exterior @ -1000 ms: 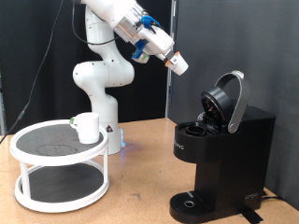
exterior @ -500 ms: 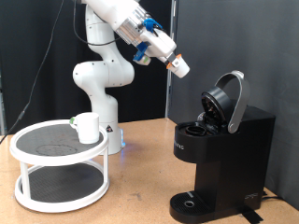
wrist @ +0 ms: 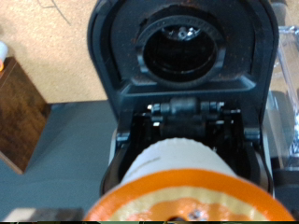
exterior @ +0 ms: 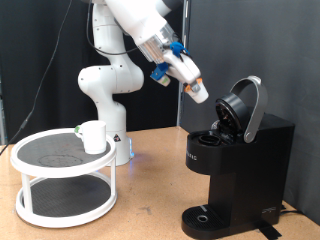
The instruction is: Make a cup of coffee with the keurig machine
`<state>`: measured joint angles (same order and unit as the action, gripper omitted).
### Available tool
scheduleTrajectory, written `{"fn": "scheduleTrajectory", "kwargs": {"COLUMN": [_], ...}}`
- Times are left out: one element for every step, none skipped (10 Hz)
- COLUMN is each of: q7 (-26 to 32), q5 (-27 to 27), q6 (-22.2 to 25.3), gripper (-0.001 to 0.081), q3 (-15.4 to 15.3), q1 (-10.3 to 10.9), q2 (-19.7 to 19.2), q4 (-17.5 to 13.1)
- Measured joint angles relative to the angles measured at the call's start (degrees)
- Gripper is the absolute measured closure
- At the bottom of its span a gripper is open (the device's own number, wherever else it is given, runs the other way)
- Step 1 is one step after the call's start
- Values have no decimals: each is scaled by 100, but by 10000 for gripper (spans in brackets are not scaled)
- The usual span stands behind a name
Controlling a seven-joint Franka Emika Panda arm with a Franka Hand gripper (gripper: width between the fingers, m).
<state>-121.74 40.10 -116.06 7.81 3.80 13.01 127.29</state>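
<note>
The coffee pod [exterior: 200, 96] hangs above the machine's open pod holder [exterior: 207, 139] in the exterior view, so my gripper next lowers the pod in before releasing it.
The black keurig machine [exterior: 235, 165] stands at the exterior view's right with its hinged lid [exterior: 243, 108] raised. My gripper [exterior: 197, 92] hangs in the air just left of and slightly above the open lid, shut on a coffee pod [exterior: 200, 96]. In the wrist view the pod [wrist: 182, 182], white with an orange rim, fills the foreground in front of the open machine [wrist: 182, 56], whose round lid underside faces the camera. The white cup [exterior: 93, 136] stands on the upper tier of a round rack, far from the gripper.
A white two-tier round rack [exterior: 60, 165] stands at the exterior view's left on the wooden table [exterior: 150, 200]. The robot's base [exterior: 105, 90] is behind it. A black curtain forms the backdrop. The machine's round drip base [exterior: 205, 217] holds nothing.
My gripper has moved down and to the exterior view's right with the pod, closer to the machine's open lid. The cup and machine have not moved.
</note>
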Motion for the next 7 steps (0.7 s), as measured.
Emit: {"fn": "scheduleTrajectory", "kwargs": {"q7": [-2,-2,-7,-11,-11,-11,-11], "q5": [-59,-96,-123,-131,-131,-131,-129], "q6": [-125,-289,-462,-594,-711,-835,-936], "gripper": [427,427,427,427,427,427,427], "q3": [-71,-145,-215,-273,-326,-374,-419], "q1": [0,0,0,0,0,0,1], "q2": [-63,-131,-190,-263,-342,-424,-491], "q4": [51,121,194,252,302,345,384]}}
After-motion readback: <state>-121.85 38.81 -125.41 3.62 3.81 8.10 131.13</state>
